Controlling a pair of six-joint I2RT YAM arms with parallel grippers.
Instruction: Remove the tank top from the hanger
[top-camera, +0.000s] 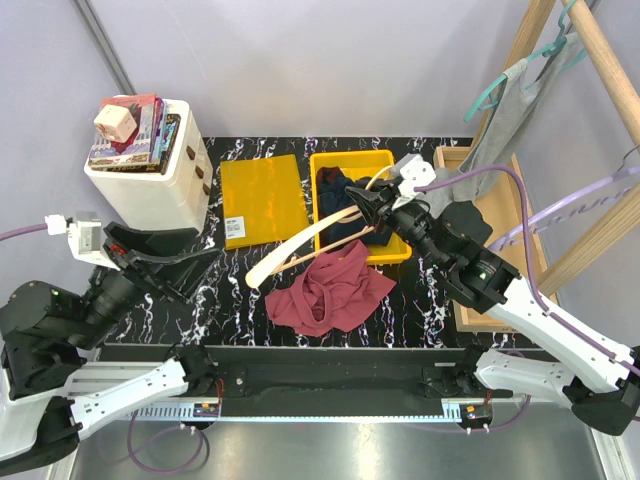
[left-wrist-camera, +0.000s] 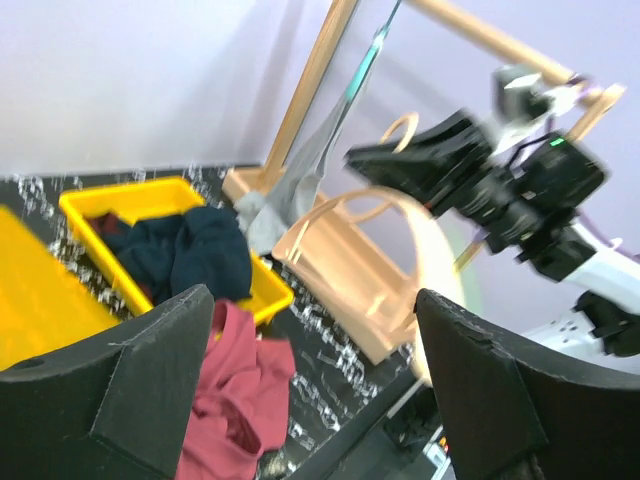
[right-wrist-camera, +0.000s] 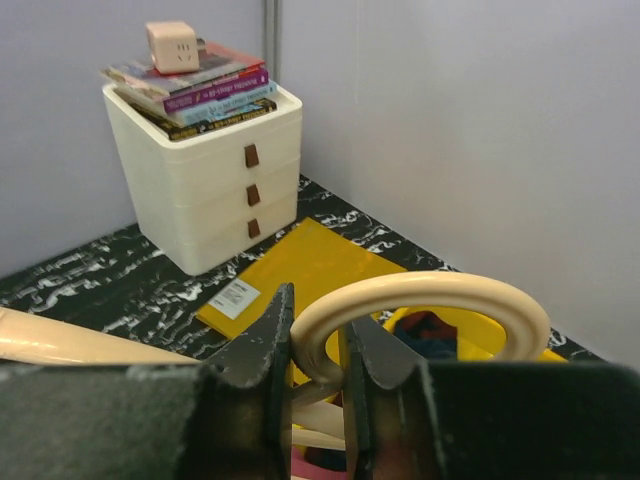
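Note:
My left gripper is going to grab the bare wooden hanger by its broad end (top-camera: 265, 267) (left-wrist-camera: 437, 284) next. The hanger's hook will stay free to hang on the rack.
The maroon tank top (top-camera: 328, 292) lies crumpled on the black marbled table, free of the hanger; it also shows in the left wrist view (left-wrist-camera: 232, 400). My right gripper (top-camera: 372, 206) is shut on the hook of a pale wooden hanger (top-camera: 300, 245) and holds it tilted above the table; the hook (right-wrist-camera: 420, 297) sits between the jaws (right-wrist-camera: 318, 345). The hanger (left-wrist-camera: 370, 270) appears bare in the left wrist view. My left gripper (top-camera: 185, 265) is open and empty, raised at the table's left, well apart from the top.
A yellow bin (top-camera: 380, 165) with dark blue clothes stands behind the top. A yellow folder (top-camera: 262, 198) lies beside it. A white drawer unit (top-camera: 150, 170) with books stands at far left. A wooden rack (top-camera: 590, 60) with a grey garment (top-camera: 505, 120) and a wooden tray (top-camera: 500, 240) are at right.

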